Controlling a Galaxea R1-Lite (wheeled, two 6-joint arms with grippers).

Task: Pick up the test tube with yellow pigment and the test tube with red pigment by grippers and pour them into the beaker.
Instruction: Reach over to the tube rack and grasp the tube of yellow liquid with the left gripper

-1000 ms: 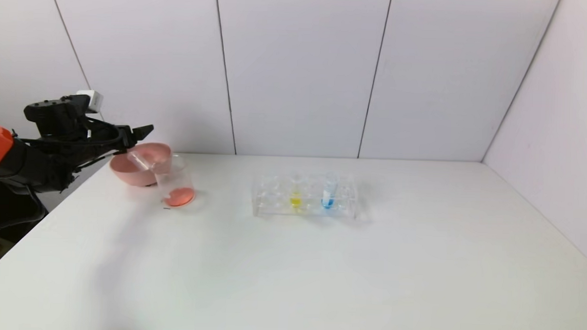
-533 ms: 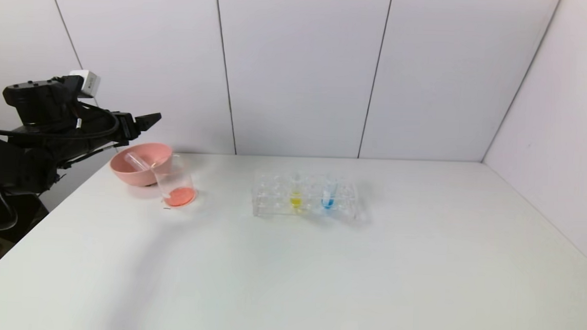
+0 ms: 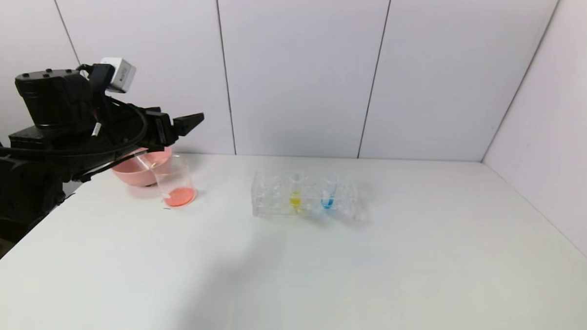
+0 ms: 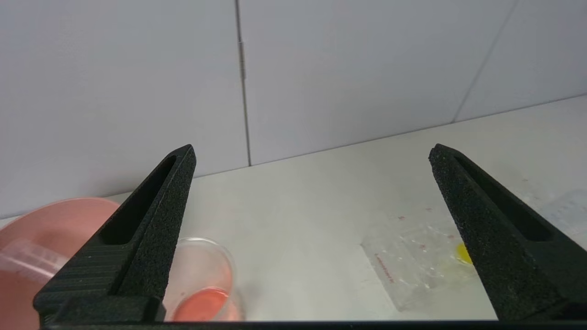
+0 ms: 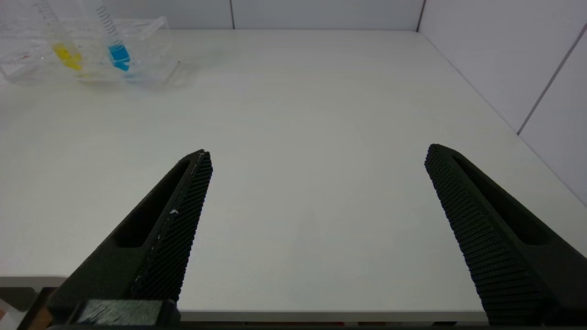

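I will next grab the test tube with my left gripper by its open upper end [image 3: 297, 178] to pour the yellow pigment, because the rack closes around the tube's lower body.
The test tube with yellow pigment [image 3: 296, 192] stands upright in the clear rack [image 3: 272, 203] at mid-table, and its yellow end [image 4: 463, 253] also shows in the left wrist view. The beaker [image 3: 175, 183] holds red-orange liquid at its bottom [image 4: 202, 298]. A clear tube [image 3: 140, 160] with no colour in it lies slanted in the pink bowl; no tube holding red pigment shows. My left gripper [image 3: 185, 122] hovers open and empty above the beaker [image 4: 202, 279], pointing toward the rack [image 4: 412, 261]. My right gripper [image 5: 316, 151] is open and empty over the table's near edge.
The pink bowl [image 3: 132, 171] stands just behind and left of the beaker, near the table's left edge. A blue-bottomed tube [image 3: 328, 193] stands in the rack to the right of the yellow one. White walls close the back and right sides.
My left gripper has risen from the pink bowl and swung right, over the beaker toward the rack, staying open. The clear tube stays in the bowl.
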